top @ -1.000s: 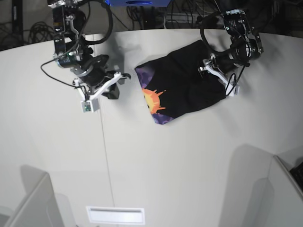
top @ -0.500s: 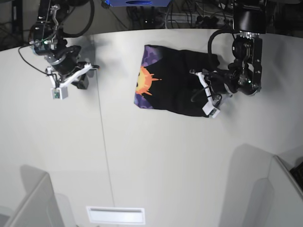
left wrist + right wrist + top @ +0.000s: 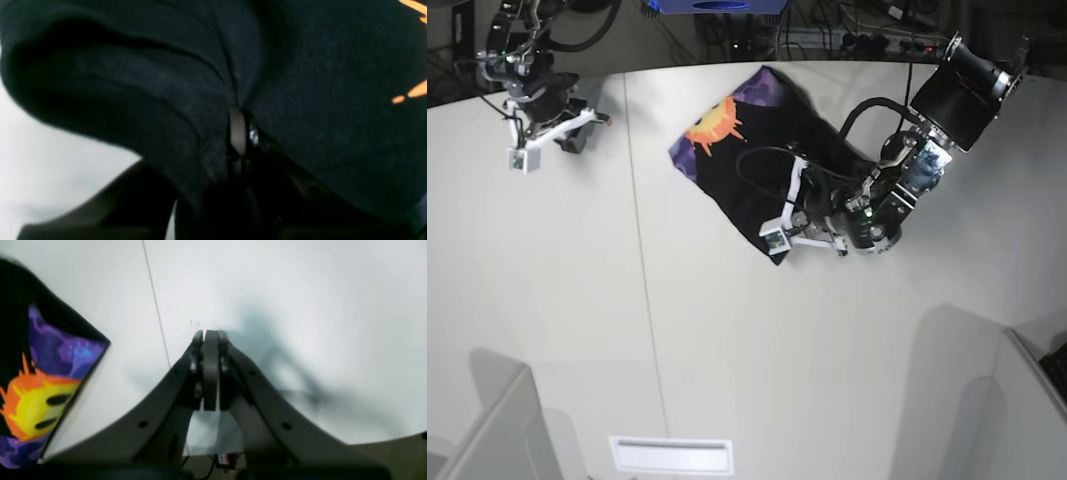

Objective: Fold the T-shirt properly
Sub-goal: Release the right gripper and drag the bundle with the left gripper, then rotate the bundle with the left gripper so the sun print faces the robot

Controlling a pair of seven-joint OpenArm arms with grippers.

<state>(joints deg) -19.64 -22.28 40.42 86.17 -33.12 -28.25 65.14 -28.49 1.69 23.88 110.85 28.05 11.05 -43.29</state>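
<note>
My left gripper should stay closed on the T-shirt (image 3: 739, 172) for now, because the held fold of the T-shirt bunches around my fingers, with the sun print (image 3: 712, 120) slanted. I should first turn the T-shirt until the sun print faces me and lower my left gripper about 1 cm, then let go.
The black T-shirt (image 3: 739, 172) lies bunched and folded at the far middle of the white table (image 3: 727, 350), its orange-yellow sun print (image 3: 712, 120) turned up at the far left corner. My left gripper (image 3: 797, 170) lies low over its right side, shut on a fold of the cloth. Up close, black T-shirt cloth (image 3: 140, 100) fills the left wrist view and wraps the pinching left gripper (image 3: 238, 133). My right gripper (image 3: 599, 118) hangs shut and empty at the table's far left. In its wrist view the right gripper (image 3: 210, 336) sits above bare table, with the T-shirt (image 3: 43, 400) at left.
A thin seam (image 3: 642, 280) runs front to back down the table. Grey partitions stand at the front left (image 3: 497, 430) and front right (image 3: 1017, 400). A white slot (image 3: 672, 455) sits at the front edge. Cables lie behind the table.
The left gripper has dragged and swung the T-shirt, so the sun print now points to the far left. The right arm has drawn back to the far left, staying shut.
</note>
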